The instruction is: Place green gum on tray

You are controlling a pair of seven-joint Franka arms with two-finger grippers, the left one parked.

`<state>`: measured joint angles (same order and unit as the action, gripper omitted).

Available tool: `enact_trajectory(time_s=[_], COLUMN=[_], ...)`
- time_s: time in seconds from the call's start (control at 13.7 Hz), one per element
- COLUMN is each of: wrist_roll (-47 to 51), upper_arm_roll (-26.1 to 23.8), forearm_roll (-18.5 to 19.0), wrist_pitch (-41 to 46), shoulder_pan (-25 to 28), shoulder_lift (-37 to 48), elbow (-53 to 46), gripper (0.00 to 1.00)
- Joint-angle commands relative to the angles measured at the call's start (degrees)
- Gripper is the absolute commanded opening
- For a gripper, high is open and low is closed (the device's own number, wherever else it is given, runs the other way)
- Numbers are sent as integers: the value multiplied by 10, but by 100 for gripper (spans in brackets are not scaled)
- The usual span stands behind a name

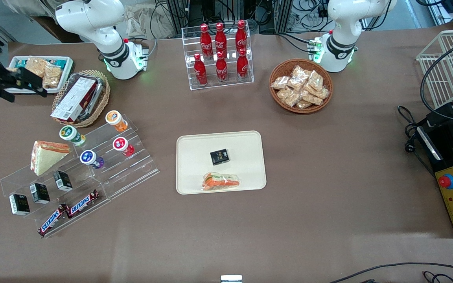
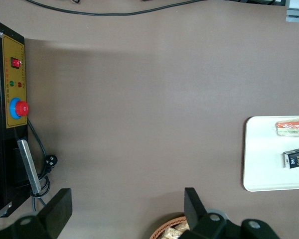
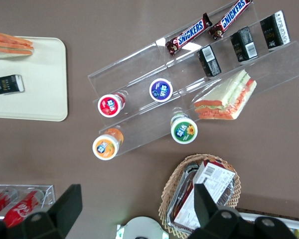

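The robot's right hand should next place the green gum bottle on the tray, so it should grab the bottle by its white-lidded top (image 1: 67,132) (image 3: 184,131).
The green gum (image 1: 69,134), a small green bottle with a white lid, stands on an upper step of a clear acrylic stand (image 1: 132,165), beside a wrapped sandwich (image 1: 47,156). It also shows in the right wrist view (image 3: 184,129). The cream tray (image 1: 195,141) lies at the table's middle and holds a small black box (image 1: 219,156) and a wrapped sandwich (image 1: 221,182); its corner shows in the right wrist view (image 3: 40,94). My right gripper (image 1: 30,82) hangs high at the working arm's end of the table, over the white bin, open and empty (image 3: 137,206), well apart from the gum.
Orange (image 1: 115,120), red (image 1: 122,146) and blue (image 1: 90,158) gum bottles share the stand with black boxes and Snickers bars (image 1: 83,203). A wicker basket with a box (image 1: 80,98) and a white snack bin (image 1: 39,72) lie under the gripper. A cola rack (image 1: 220,55) stands farther from the camera than the tray.
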<state>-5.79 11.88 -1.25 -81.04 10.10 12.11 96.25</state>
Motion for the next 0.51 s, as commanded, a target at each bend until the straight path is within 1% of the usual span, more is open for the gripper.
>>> enact_trajectory(time_s=[0.0, 0.15, 0.44], wrist_roll=[-4, -43, -66], upper_arm_roll=[4, 9, 30], forearm_roll=[-10, -3, 5], wrist_pitch=[36, 21, -107], shoulder_pan=[-2, -5, -9], shoulder_lift=[-14, -20, -15], elbow=[-44, -30, 95], gripper=[100, 100, 100])
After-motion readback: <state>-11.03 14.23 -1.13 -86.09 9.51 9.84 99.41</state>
